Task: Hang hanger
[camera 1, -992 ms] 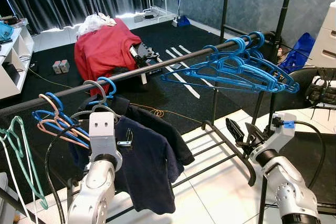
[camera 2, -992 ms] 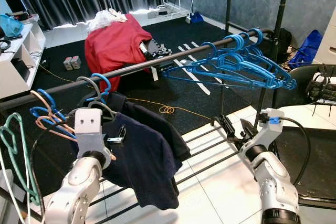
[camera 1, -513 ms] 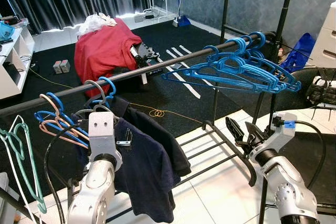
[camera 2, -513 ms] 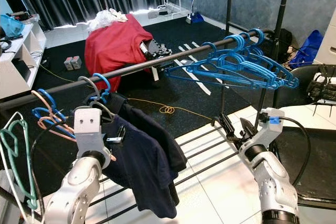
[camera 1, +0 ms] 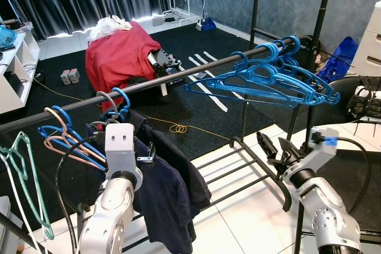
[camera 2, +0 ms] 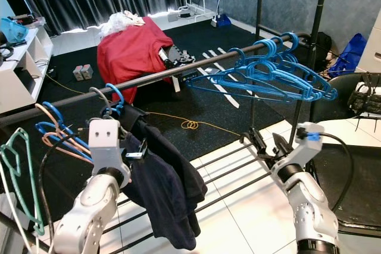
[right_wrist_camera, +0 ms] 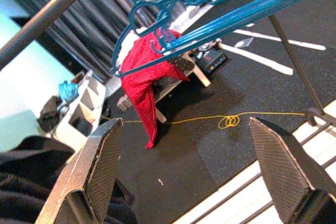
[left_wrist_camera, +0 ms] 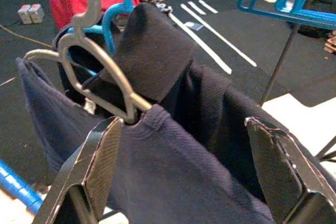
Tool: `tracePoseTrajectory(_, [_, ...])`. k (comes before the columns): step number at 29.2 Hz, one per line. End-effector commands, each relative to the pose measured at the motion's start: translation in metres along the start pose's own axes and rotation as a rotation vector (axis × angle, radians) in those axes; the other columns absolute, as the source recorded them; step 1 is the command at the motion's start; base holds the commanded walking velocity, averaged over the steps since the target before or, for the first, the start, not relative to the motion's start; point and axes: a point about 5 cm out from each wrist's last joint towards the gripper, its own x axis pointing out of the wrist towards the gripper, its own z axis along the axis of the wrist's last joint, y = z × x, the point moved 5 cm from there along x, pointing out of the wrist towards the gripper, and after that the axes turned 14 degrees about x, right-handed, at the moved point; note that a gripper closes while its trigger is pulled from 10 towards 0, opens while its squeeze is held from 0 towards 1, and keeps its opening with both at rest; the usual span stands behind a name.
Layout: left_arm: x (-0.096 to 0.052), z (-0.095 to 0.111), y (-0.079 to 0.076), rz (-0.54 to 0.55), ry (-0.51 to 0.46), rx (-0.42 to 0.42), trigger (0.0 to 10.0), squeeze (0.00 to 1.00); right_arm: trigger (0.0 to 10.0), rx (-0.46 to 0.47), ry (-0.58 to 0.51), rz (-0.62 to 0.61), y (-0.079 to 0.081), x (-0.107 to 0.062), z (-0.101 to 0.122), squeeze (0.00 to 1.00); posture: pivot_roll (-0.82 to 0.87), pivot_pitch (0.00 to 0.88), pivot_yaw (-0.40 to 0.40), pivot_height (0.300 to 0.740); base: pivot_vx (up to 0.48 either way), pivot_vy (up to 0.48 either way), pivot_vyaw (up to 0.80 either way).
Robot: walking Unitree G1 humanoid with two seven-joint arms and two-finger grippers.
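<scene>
Next, my left gripper grabs the navy shirt (left_wrist_camera: 173,187) by its shoulder, since only that stands up in a fold over the grey hanger (left_wrist_camera: 100,74).
A dark rail (camera 1: 178,77) slopes up to the right across the head views. On its left part a grey hanger (camera 1: 109,104) hangs by its hook, carrying a navy shirt (camera 1: 164,194). My left arm's wrist (camera 1: 119,142) is raised just in front of that shirt. In the left wrist view my left gripper (left_wrist_camera: 182,122) is open, its fingers (left_wrist_camera: 105,153) on either side of the shirt's shoulder (left_wrist_camera: 173,182), with the grey hanger (left_wrist_camera: 100,74) close by one finger. My right gripper (camera 1: 274,149) is open and empty below the rail's right half.
A bunch of blue hangers (camera 1: 268,77) hangs on the rail's right end. Blue and pink hangers (camera 1: 59,137) and a green one (camera 1: 24,173) hang at the left. The rack's lower bars (camera 1: 238,173) and upright poles (camera 1: 315,40) stand ahead. A red cloth (camera 1: 116,52) lies beyond.
The navy shirt has swung and now hangs narrower, more edge-on. My left wrist has shifted slightly right. The right arm has barely moved.
</scene>
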Motion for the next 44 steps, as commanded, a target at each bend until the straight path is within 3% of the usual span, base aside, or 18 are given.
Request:
tracePoseTrajectory(1, [0.001,-0.006,-0.014,-0.012,0.026,-0.039,10.0,0.0,10.0,-0.014,0.04,0.007,0.003,0.002,-0.01,0.0,-0.1,0.0,0.077,0.74,0.0,0.0,0.0])
tracePoseTrajectory(5, [0.004,-0.004,-0.014,-0.01,0.028,0.028,10.0,0.0,10.0,-0.052,0.049,0.014,0.007,0.004,-0.016,0.0,-0.1,0.0,0.093,0.74,0.0,0.0,0.0])
tracePoseTrajectory(15, [0.01,-0.003,-0.007,0.028,0.06,0.063,10.0,0.0,10.0,-0.034,0.048,0.016,0.008,0.005,-0.016,0.0,-0.1,0.0,0.1,0.74,0.0,0.0,0.0])
tracePoseTrajectory(18, [0.008,-0.018,0.002,0.075,0.127,0.122,10.0,0.0,10.0,-0.037,0.043,0.016,0.009,0.006,-0.016,0.0,-0.1,0.0,0.101,0.74,0.0,0.0,0.0])
tracePoseTrajectory(28, [0.008,-0.032,0.017,0.148,0.199,0.097,10.0,0.0,10.0,-0.049,0.046,0.015,0.009,0.005,-0.016,0.0,-0.11,0.0,0.1,0.74,0.0,0.0,0.0])
tracePoseTrajectory(42, [0.005,-0.05,0.023,0.149,0.291,0.13,10.0,0.0,10.0,-0.071,0.056,0.006,0.006,0.004,-0.017,0.0,-0.11,0.0,0.095,0.74,0.0,0.0,0.0])
tracePoseTrajectory(43, [0.005,-0.051,0.023,0.138,0.295,0.132,9.3,0.0,10.0,-0.072,0.058,0.005,0.006,0.004,-0.018,0.0,-0.11,0.0,0.095,0.74,0.0,0.0,0.0])
tracePoseTrajectory(44, [0.005,-0.051,0.023,0.13,0.297,0.134,9.3,0.0,10.0,-0.073,0.059,0.005,0.005,0.004,-0.018,0.0,-0.11,0.0,0.095,0.74,0.0,0.0,0.0])
